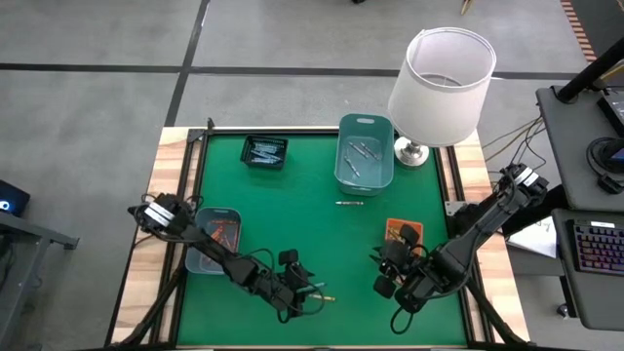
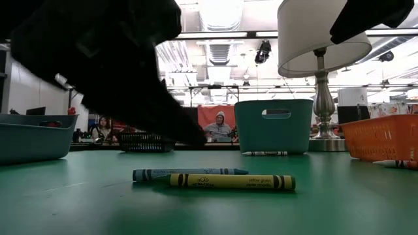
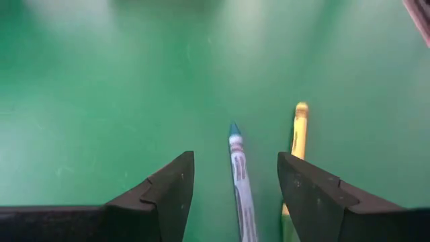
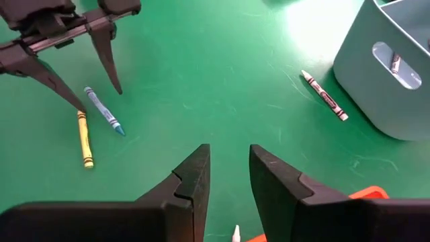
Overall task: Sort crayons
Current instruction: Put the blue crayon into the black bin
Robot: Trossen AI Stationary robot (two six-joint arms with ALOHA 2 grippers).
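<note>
It isn't time to close on the blue crayon yet: my left gripper's fingers are still too high above it and would miss it if I closed now. My left gripper should first go lower.
A blue crayon (image 3: pixel 238 178) and a yellow crayon (image 3: pixel 299 131) lie side by side flat on the green table, near its front edge. My left gripper (image 3: pixel 235 161) is open and low over them. Its fingers are still above the blue crayon (image 4: pixel 104 111), with the gap between them over it, and the yellow crayon (image 4: pixel 84 138) lies partly below one finger. Neither fingertip touches either crayon. My right gripper (image 4: pixel 228 151) hangs open above the table's right front, with nothing between its fingers. Another crayon (image 4: pixel 326 99) lies in front of the teal bin (image 4: pixel 396 74).
An orange tray (image 1: pixel 403 232) stands beside my right gripper (image 1: pixel 383 268). A teal tray (image 1: pixel 214 239) holding reddish crayons is at the left, a black basket (image 1: pixel 264 152) and a tall teal bin (image 1: pixel 366 153) at the back. A lamp (image 1: pixel 441 83) stands at the back right.
</note>
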